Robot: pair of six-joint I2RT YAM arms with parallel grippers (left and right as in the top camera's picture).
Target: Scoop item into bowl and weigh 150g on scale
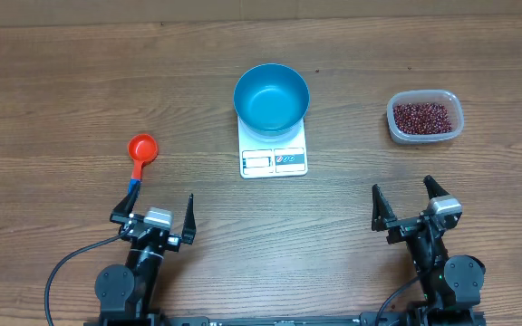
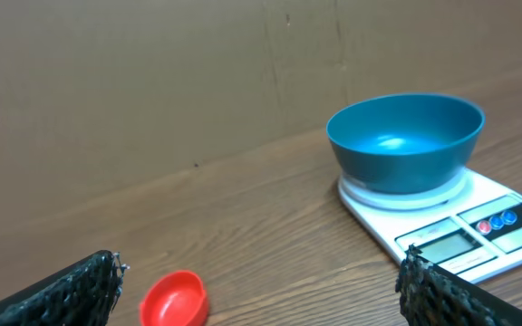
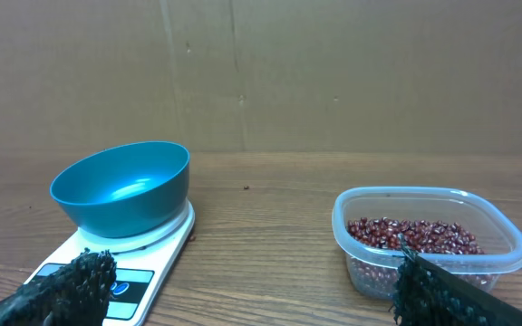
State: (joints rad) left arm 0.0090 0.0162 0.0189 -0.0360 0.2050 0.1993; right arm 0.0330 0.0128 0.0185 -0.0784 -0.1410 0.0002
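I should next grab the scoop with my left gripper by the rim of its red bowl (image 1: 151,139) (image 2: 194,280). The blue handle then stays free for handing over to my right gripper.
A round blue bowl (image 1: 271,97) (image 2: 404,142) (image 3: 122,186) stands empty on the white scale (image 1: 274,158) (image 2: 478,217) (image 3: 120,281) at the table's middle back. Dark red-brown beans (image 1: 421,117) (image 3: 412,235) fill a clear plastic tub (image 1: 425,133) (image 3: 429,199) at the back right. A red scoop (image 1: 141,148) (image 2: 175,300) with a blue handle lies at the left, its bowl up. My left gripper (image 1: 157,215) (image 2: 261,288) hangs open at the front left, just in front of the scoop's handle. Open too is my right gripper (image 1: 406,206) (image 3: 256,292) at the front right, nothing between its fingers.
A brown cardboard wall (image 2: 152,81) (image 3: 333,72) closes off the back of the wooden table (image 1: 270,226). Bare wood lies between the two arms and the scale.
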